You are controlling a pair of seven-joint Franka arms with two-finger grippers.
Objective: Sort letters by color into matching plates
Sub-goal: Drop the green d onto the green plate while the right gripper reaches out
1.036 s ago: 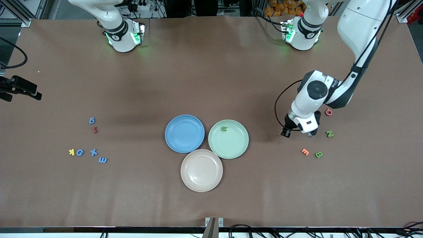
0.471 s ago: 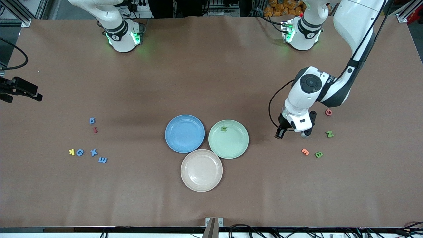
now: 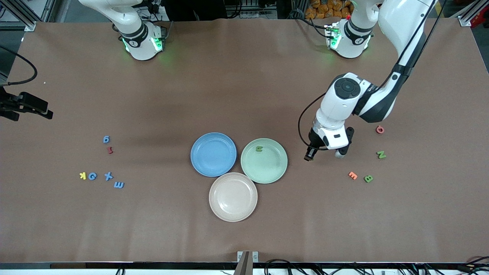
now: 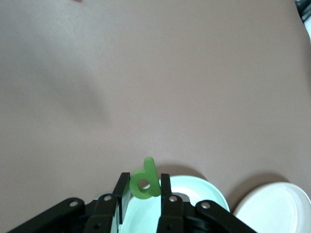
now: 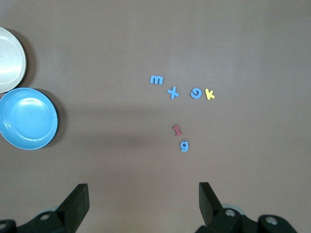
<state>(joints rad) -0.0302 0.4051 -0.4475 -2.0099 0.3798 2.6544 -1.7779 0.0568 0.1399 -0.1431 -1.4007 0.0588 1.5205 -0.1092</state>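
Note:
The green letter d (image 4: 146, 181) hangs short of the pale green plate's rim (image 4: 199, 179) and would miss if released now. My left gripper moves d toward the plate next.
My left gripper (image 3: 309, 154) hangs over bare table beside the pale green plate (image 3: 276, 172), toward the left arm's end. It is shut on a green letter d (image 4: 145, 180), which stands upright between the fingers. A green letter u (image 3: 259, 149) lies in that plate. The blue plate (image 3: 213, 154) and the beige plate (image 3: 233, 197) hold nothing. My right gripper (image 5: 144, 195) is open, high over the right arm's end. Below it lie blue letters m (image 5: 156, 79), x (image 5: 173, 92), G (image 5: 195, 93) and g (image 5: 184, 145).
A yellow k (image 3: 83, 175) and a red letter (image 3: 110, 150) lie among the blue ones. Toward the left arm's end lie a red letter (image 3: 379, 129), a green N (image 3: 381, 154), an orange E (image 3: 352, 175) and a green B (image 3: 368, 178).
The left gripper has carried the green d away from the letters at its end of the table, toward the green plate. The right arm has barely shifted.

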